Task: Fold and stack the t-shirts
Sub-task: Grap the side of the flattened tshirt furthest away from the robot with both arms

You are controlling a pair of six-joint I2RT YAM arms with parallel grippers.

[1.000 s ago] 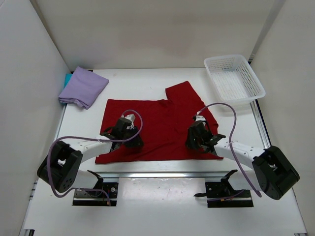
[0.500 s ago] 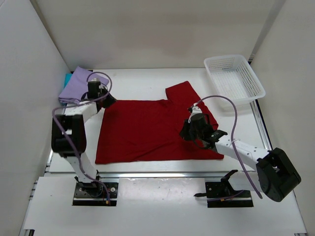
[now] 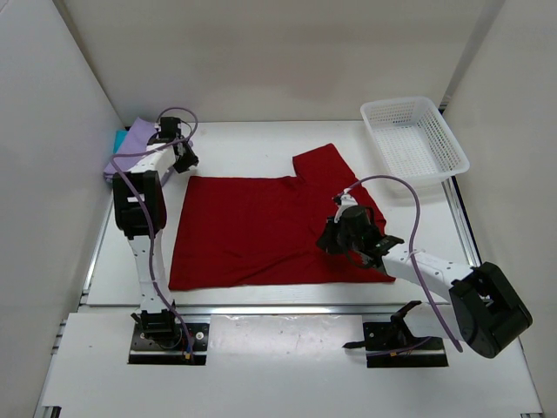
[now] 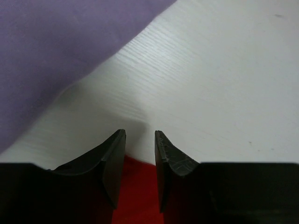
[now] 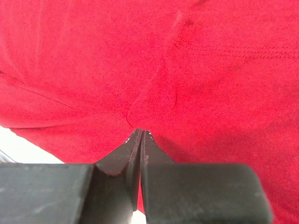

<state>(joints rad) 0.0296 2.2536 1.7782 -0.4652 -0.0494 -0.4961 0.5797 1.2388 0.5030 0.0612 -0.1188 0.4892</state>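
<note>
My left gripper is to fold the red t-shirt's far side over, so next it needs to grab the deep red t-shirt's far corner (image 3: 193,180), nearest the lavender t-shirt (image 3: 122,161).
The deep red t-shirt (image 3: 261,231) lies spread flat in the middle of the table, one sleeve pointing to the back right. My left gripper (image 3: 184,162) reaches to its far left corner. In the left wrist view the left gripper (image 4: 140,133) stands open over the red cloth's edge (image 4: 138,196), beside the folded lavender t-shirt (image 4: 56,51). My right gripper (image 3: 333,237) rests on the shirt's right part. There the right gripper (image 5: 141,130) is shut, empty above the red cloth (image 5: 149,93). The lavender t-shirt (image 3: 122,161) lies on the teal one (image 3: 117,138).
A white mesh basket (image 3: 431,174) stands at the back right corner. White walls close in the table on the left, back and right. The left arm's links stretch along the shirt's left side.
My left arm has swung from the shirt's front left up to its far left corner. The right gripper has shifted slightly to the back and left and is shut with no cloth in it.
</note>
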